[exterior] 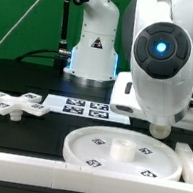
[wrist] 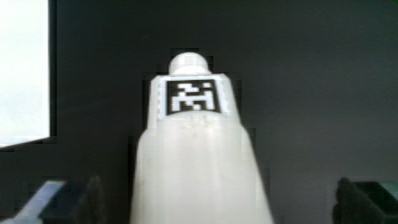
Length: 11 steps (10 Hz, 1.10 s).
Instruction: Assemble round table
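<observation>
The white post has to go into the disc's raised middle part with its narrow tip, which should stay free. My gripper will next pick up the post by its thick plain body (wrist: 201,192).
In the wrist view the white cylinder post (wrist: 196,150) with a black-and-white tag (wrist: 192,97) lies lengthwise between the fingers of my gripper (wrist: 210,205). The dark fingers (wrist: 57,203) stand wide on either side with clear gaps to the post, so the gripper is open. In the exterior view the large rimmed round disc (exterior: 82,143) lies at the front centre, with a raised hub in its middle. The cross-shaped piece (exterior: 15,101) lies at the exterior view's left. My arm's white housing (exterior: 162,54) hides the gripper and most of the post there.
The marker board (exterior: 86,107) lies behind the disc. A long white bar (exterior: 13,164) runs along the front edge. The robot base (exterior: 92,48) stands at the back. A white surface (wrist: 22,70) shows beside the post in the wrist view.
</observation>
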Available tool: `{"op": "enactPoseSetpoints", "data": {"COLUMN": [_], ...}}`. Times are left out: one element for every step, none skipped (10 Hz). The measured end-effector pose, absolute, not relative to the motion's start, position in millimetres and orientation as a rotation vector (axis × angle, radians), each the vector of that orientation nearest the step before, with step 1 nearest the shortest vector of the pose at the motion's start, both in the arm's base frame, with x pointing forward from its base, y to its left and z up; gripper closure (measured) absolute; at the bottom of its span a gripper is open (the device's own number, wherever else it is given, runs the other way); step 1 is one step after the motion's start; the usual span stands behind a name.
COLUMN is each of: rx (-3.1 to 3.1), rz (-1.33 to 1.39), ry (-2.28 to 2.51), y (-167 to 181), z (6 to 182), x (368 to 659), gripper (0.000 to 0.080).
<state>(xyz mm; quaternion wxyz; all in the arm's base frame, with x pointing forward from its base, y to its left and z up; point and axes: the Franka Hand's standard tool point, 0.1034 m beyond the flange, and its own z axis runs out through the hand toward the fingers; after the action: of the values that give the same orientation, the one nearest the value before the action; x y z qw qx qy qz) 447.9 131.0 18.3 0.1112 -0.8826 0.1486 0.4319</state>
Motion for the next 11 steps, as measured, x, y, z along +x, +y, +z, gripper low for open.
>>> {"op": "enactPoseSetpoints", "data": {"rx": [-2.596, -2.600, -2.598, -2.597, -2.598, -2.598, -2.598, -2.597, -2.595, -2.594, -2.592], "rz": [1.266, 1.265, 1.273, 1.276, 1.277, 1.276, 1.275, 1.273, 1.272, 1.268, 1.263], "ry": [0.441, 0.446, 0.449, 0.450, 0.451, 0.451, 0.451, 0.448, 0.450, 0.450, 0.445], "y": [130.6, 130.3, 129.9, 130.0, 130.5, 130.5, 130.2, 129.1, 127.3, 125.4, 123.1], "z": [13.0, 9.3, 7.3, 6.8, 6.7, 6.8, 7.0, 6.9, 6.9, 7.0, 8.0], "x": [443.1, 439.2, 435.2, 434.3, 434.1, 434.1, 434.7, 435.1, 435.5, 436.2, 438.1], "gripper": [0.0150, 0.0150, 0.0150, 0.0150, 0.0150, 0.0268, 0.0395, 0.0395, 0.0392, 0.0392, 0.0392]}}
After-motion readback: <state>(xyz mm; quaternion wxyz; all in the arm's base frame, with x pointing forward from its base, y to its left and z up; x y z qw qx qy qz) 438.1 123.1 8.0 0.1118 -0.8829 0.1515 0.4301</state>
